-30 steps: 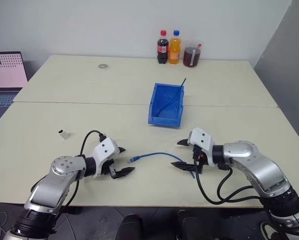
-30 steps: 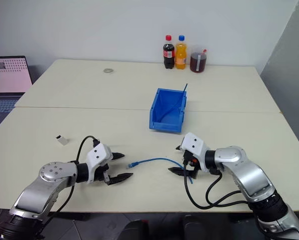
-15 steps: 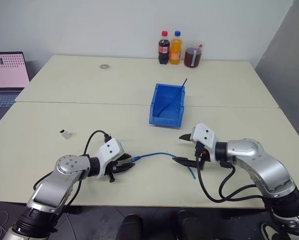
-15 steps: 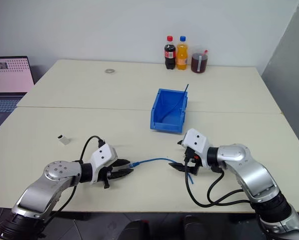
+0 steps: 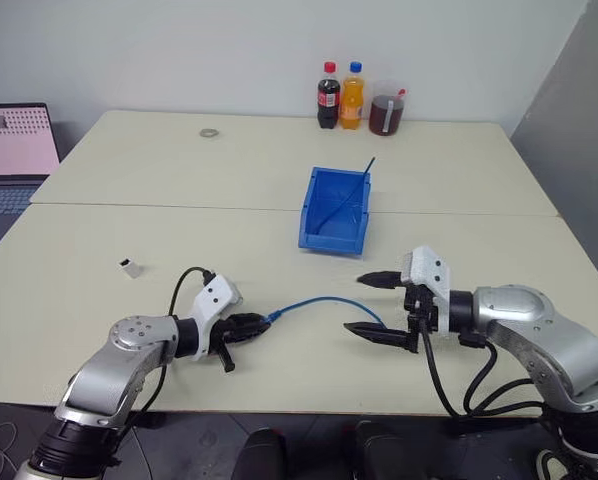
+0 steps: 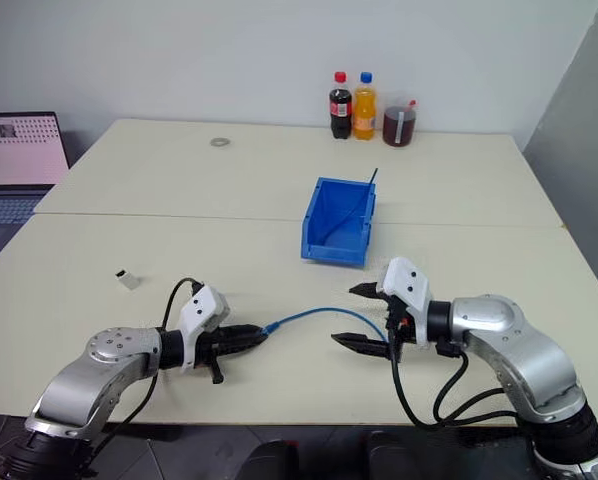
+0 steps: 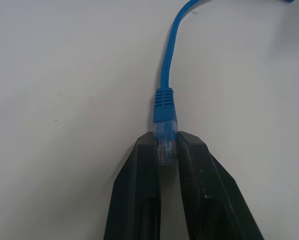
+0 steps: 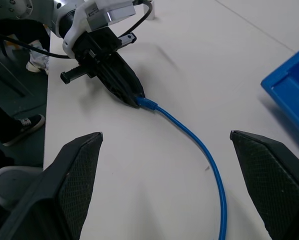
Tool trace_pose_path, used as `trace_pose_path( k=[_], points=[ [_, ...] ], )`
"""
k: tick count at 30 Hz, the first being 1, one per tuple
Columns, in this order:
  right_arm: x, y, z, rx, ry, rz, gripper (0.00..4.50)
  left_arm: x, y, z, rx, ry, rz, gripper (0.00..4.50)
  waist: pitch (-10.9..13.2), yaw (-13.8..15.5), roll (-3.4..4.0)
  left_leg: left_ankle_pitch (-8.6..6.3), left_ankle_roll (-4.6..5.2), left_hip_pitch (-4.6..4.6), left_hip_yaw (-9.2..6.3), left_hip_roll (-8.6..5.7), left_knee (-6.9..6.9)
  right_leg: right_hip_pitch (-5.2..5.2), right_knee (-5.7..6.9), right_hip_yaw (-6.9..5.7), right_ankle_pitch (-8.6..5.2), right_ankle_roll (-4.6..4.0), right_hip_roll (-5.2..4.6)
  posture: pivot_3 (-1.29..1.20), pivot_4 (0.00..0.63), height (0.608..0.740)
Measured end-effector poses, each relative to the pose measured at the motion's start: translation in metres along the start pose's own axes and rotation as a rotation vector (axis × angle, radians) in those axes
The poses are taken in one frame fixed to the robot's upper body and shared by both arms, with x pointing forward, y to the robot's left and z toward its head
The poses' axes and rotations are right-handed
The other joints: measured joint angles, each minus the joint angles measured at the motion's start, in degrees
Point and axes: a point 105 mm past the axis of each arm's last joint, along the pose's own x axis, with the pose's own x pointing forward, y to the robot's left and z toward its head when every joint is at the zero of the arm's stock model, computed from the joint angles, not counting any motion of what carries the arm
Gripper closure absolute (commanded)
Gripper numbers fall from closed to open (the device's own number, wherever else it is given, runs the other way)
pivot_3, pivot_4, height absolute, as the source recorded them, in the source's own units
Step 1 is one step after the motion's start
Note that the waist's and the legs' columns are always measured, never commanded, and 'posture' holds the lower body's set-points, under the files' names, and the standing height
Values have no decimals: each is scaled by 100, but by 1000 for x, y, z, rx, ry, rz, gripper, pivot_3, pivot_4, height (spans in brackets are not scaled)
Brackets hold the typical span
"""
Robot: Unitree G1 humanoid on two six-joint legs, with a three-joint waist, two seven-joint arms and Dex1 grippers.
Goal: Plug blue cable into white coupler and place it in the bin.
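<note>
My right gripper should take hold of the blue cable [image 5: 324,300] next by the blue boot [image 5: 273,316] that sticks out just behind the clear plug, because black fingers are covering the plug.
The blue cable [image 5: 324,300] lies curved on the table near its front edge. My left gripper [image 5: 257,322] is shut on its clear plug [image 7: 165,135], which sits pinched between the two black fingers [image 7: 139,165]. At the cable's other end, my right gripper [image 5: 354,304] hovers open just above the table with nothing between its fingers [image 8: 79,165]. The white coupler [image 5: 130,267] sits alone at the left, well apart from both grippers. The bin [image 5: 334,210] stands beyond the cable at the table's middle.
A thin dark blue strand [image 5: 365,170] leans inside the bin. Two bottles [image 5: 325,95] and a jar [image 5: 384,110] stand at the far edge, with a small ring [image 5: 208,131] to their left. A laptop [image 5: 14,150] sits at far left.
My left gripper went from open to shut on the cable's plug. My right gripper rose and drew back from the cable's other end, staying open.
</note>
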Motion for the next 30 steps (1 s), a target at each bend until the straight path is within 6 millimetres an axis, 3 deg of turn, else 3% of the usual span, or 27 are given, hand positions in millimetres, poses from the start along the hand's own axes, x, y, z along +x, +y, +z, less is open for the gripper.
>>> trace_pose_path(
  k=[9, 12, 16, 21, 30],
  points=[
    [-3, 22, -20, 214, -3, 69, 158, 3, -14, 64, 94, -156, -173, 4264, 3, 1, -9, 0, 0, -7, 0, -5, 2, -1, -2, -9, 0, 0, 6, 0, 150, 740],
    [2, 27, -21, 268, -43, 64, 158, 3, -17, 78, 108, -189, -210, 4264, 4, -16, -9, 0, 0, -6, -1, -6, 2, -1, -1, -7, 0, 0, 10, 0, 150, 740],
    [13, 17, -9, 286, -191, -8, 158, 4, -26, 94, 81, -241, -291, 4264, 4, -29, -8, 0, 0, -2, -1, -7, 1, -3, 1, -4, 0, 0, 18, 0, 150, 740],
    [13, 2, 3, 283, -308, -92, 158, -1, -32, 103, 25, -271, -359, 4264, 5, -19, -9, 0, 0, -7, -3, -5, 1, -5, -1, -5, 0, 0, 18, 0, 150, 740],
    [16, 1, 25, 385, -393, -12, 158, -7, -38, 123, 8, -320, -436, 4264, 5, -23, -8, 0, -1, -5, -7, -6, 1, -5, 0, -3, 0, 0, 18, 0, 150, 740]
  ],
)
